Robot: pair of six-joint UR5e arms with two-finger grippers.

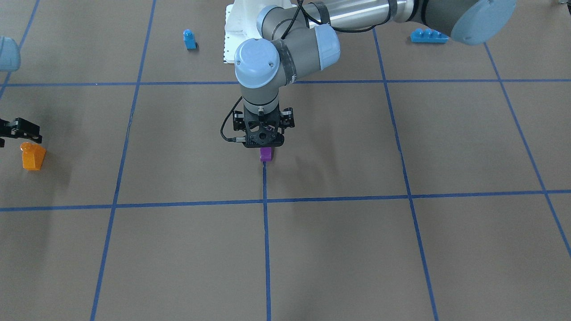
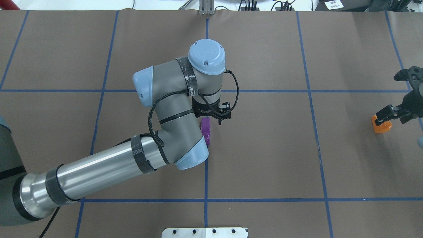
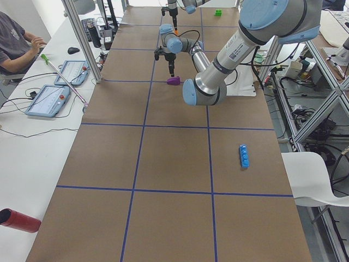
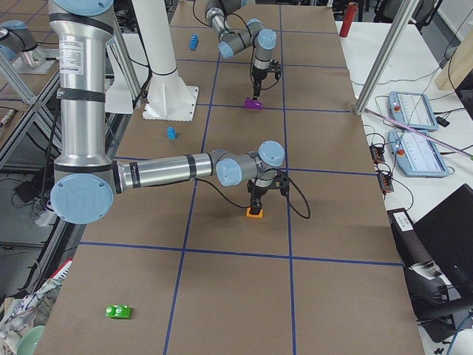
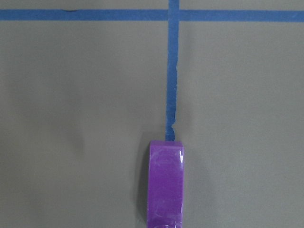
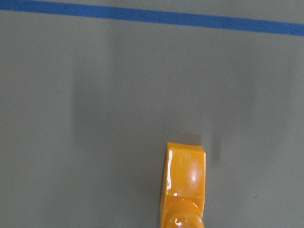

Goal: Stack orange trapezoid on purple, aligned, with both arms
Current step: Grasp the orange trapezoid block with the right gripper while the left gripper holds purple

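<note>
My right gripper will next stack the orange trapezoid aligned on the purple brick [image 1: 266, 154], so it will grab the trapezoid by its long sides at the studded end [image 1: 27, 150].
The purple brick [image 1: 266, 154] lies on the brown table at the end of a blue tape line near the middle; it also shows in the overhead view [image 2: 206, 130] and fills the bottom of the left wrist view [image 5: 166, 185]. My left gripper [image 1: 265, 143] hangs straight above it, looks open, and no fingers show in its wrist view. The orange trapezoid [image 2: 380, 126] stands stud up far to the right, and it also shows in the right wrist view [image 6: 186, 185] and the front view [image 1: 33, 157]. My right gripper [image 2: 395, 114] is open just above it, not touching.
A small blue single-stud brick [image 1: 189, 39] and a long blue brick [image 1: 429, 35] lie near the white base plate [image 1: 229, 40]. A green brick [image 4: 118, 311] lies at the right end. A side bench holds tablets [image 3: 49, 101] and a red cylinder [image 3: 19, 220].
</note>
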